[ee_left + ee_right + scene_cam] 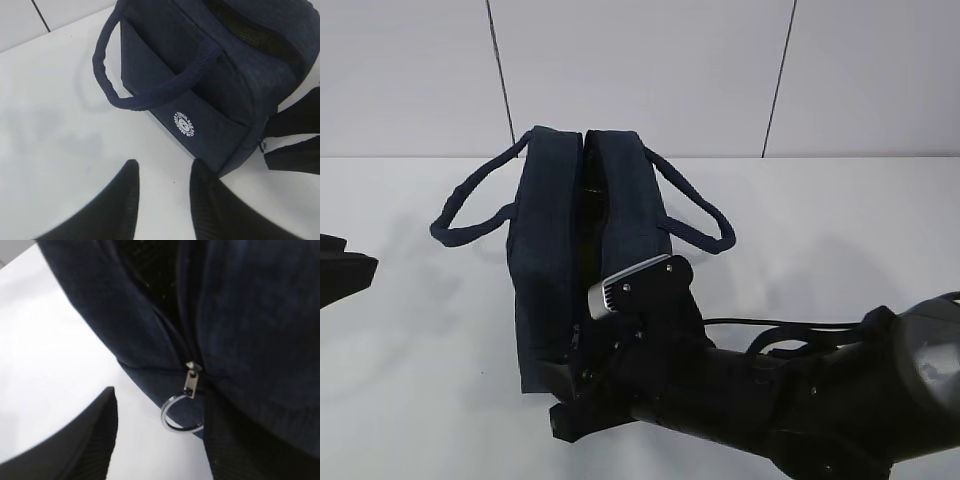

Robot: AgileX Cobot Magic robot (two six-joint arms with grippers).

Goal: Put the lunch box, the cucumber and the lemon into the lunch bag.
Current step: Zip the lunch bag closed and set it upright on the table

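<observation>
The zipper needs to be grabbed next by its silver ring pull (170, 412) with my right gripper. The ring pull hangs free, while navy cloth crowds the small slider (193, 368).
The dark navy lunch bag (548, 250) stands in the middle of the white table, its top a narrow dark slit. The bag also shows in the left wrist view (200, 85) and in the right wrist view (240, 330). Its zipper slider sits at the bag's near end with the metal ring pull (172, 428) hanging down. My right gripper (160, 397) is open at that end, with the ring between the fingers, close to the right one. My left gripper (162, 167) is open and empty over bare table left of the bag. The lunch box, cucumber and lemon are out of view.
Two padded loop handles hang out to the bag's sides, one left (460, 215) and one right (705, 215). My right arm (770, 390) crosses the front of the table. A pale wall (640, 70) stands behind the table.
</observation>
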